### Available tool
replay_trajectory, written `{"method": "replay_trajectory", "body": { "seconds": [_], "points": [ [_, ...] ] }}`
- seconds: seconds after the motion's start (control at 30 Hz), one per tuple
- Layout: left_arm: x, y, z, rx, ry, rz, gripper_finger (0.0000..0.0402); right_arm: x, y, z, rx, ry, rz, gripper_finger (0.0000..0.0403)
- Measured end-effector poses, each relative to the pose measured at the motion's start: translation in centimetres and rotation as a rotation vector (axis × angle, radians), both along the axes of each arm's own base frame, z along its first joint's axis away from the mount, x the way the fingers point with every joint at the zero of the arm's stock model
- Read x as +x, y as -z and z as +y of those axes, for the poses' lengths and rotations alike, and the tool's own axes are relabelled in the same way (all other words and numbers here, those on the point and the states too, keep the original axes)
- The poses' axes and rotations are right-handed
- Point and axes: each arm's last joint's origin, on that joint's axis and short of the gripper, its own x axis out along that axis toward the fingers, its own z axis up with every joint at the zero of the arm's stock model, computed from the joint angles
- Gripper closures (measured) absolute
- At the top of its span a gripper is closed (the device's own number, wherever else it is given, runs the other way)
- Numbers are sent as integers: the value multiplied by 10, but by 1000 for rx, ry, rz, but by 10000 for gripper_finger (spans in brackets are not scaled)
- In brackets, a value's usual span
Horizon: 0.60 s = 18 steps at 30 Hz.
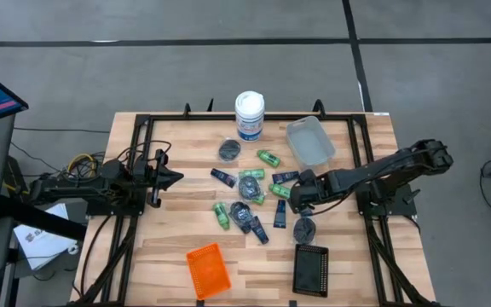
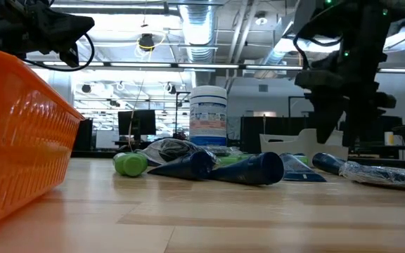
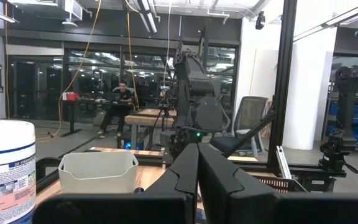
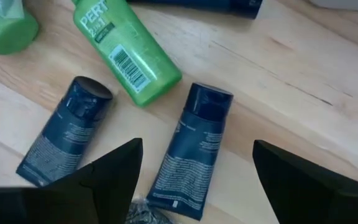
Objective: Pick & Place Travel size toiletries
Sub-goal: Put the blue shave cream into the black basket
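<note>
My right gripper moves lower, before it closes on the dark blue tube. Bare wood shows between my fingers and the tube below, so closing now would miss.
The travel size toiletries lie in a loose pile mid-table: green bottles (image 1: 268, 158), dark blue tubes (image 1: 222, 177) and wrapped grey pucks (image 1: 229, 151). My right gripper (image 1: 300, 201) hovers open just above the pile's right side. In the right wrist view its fingers (image 4: 118, 169) stand on either side of one dark blue tube (image 4: 192, 149) that lies flat on the wood. Beside it are a second tube (image 4: 64, 140) and a green bottle (image 4: 126, 53). The low view shows this gripper (image 2: 342, 133) clear of the table. My left gripper (image 1: 176, 177) waits shut at the table's left, well above the wood.
A tall white canister (image 1: 249, 114) stands at the far edge, with a clear tray (image 1: 309, 141) to its right. An orange tray (image 1: 207, 269) and a black tray (image 1: 311, 269) sit at the near edge. A black frame (image 1: 143, 128) borders the table.
</note>
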Motion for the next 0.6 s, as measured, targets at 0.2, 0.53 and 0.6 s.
{"method": "replay_trajectory", "body": {
  "seconds": [0.2,0.53,0.6],
  "points": [
    [0,0,0,0,0,4,401,7,20,0,-4,-62,88,107],
    [3,2,0,-2,0,30,401,19,45,-3,36,-59,156,124],
    [3,3,0,-3,0,35,401,19,42,-4,42,-54,139,143]
  ]
}}
